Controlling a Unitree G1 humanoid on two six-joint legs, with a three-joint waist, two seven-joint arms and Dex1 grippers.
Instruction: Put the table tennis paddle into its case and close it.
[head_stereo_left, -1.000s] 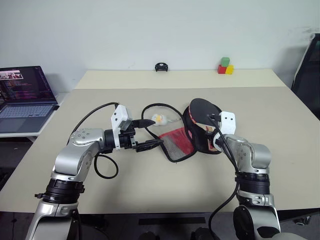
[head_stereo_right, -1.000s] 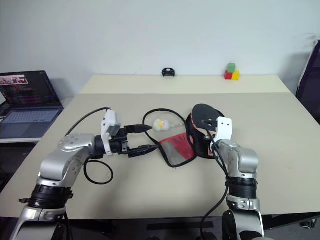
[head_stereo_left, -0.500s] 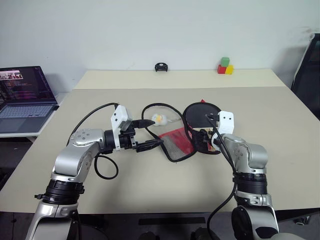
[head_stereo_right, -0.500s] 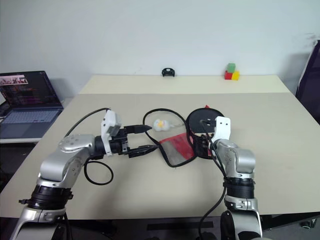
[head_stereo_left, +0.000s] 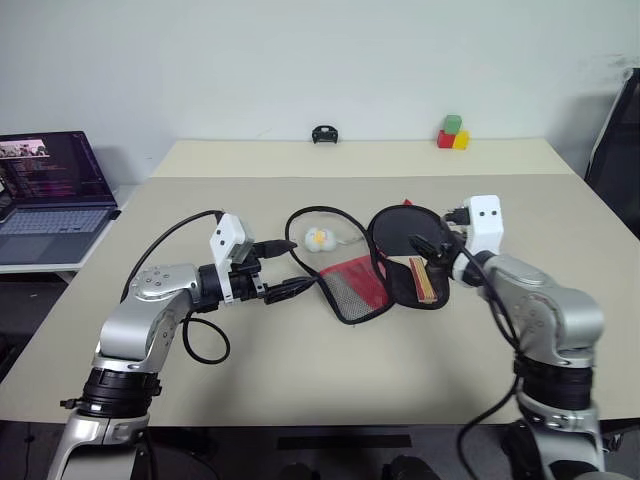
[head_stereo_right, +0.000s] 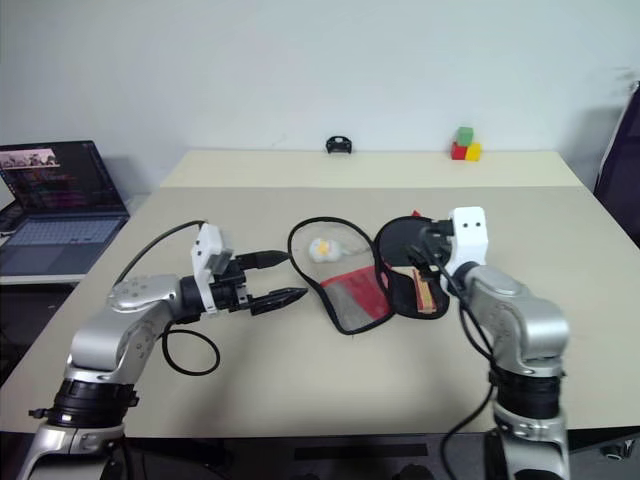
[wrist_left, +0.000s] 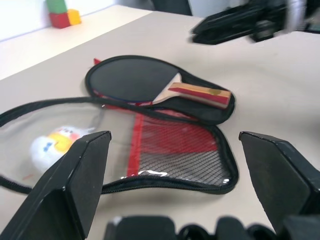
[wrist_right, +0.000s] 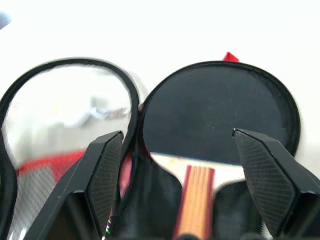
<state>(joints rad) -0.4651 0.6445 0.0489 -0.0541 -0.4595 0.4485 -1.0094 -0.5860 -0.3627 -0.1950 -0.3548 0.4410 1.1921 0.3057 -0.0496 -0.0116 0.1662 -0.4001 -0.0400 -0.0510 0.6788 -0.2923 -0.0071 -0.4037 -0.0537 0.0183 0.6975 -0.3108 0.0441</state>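
The robot's left hand next needs to fold the case's clear cover over the paddle, which already lies in the other half. The right hand can then grab the case by its zipper edge (head_stereo_left: 335, 305) (wrist_right: 11, 195), beside the mesh pocket, and pull it nearer.
The case (head_stereo_left: 352, 287) lies unzipped and spread open in the middle of the table, with its clear flap, red fabric and mesh at the near end, toward my left arm. A white-yellow ball charm (head_stereo_left: 318, 238) rests under the flap's clear window. The table tennis paddle (head_stereo_left: 403, 234) lies flat in the case's right half, black face up, its striped wooden handle (head_stereo_left: 422, 279) pointing toward me. My right gripper (head_stereo_left: 432, 250) hovers open just above the handle, holding nothing. My left gripper (head_stereo_left: 305, 264) stands open, level, its tips close to the flap's left edge. In the left wrist view the paddle (wrist_left: 135, 80) lies beyond the mesh.
An open laptop (head_stereo_left: 50, 190) sits on a side table at the far left. Red, green and yellow blocks (head_stereo_left: 450, 133) and a small black object (head_stereo_left: 322, 134) stand along the far table edge. A dark chair (head_stereo_left: 615, 140) is at the right.
My right gripper has opened and let go of the paddle, then risen and drawn back. The paddle went from propped up to lying flat in the case. The left gripper has drawn back a little to the left.
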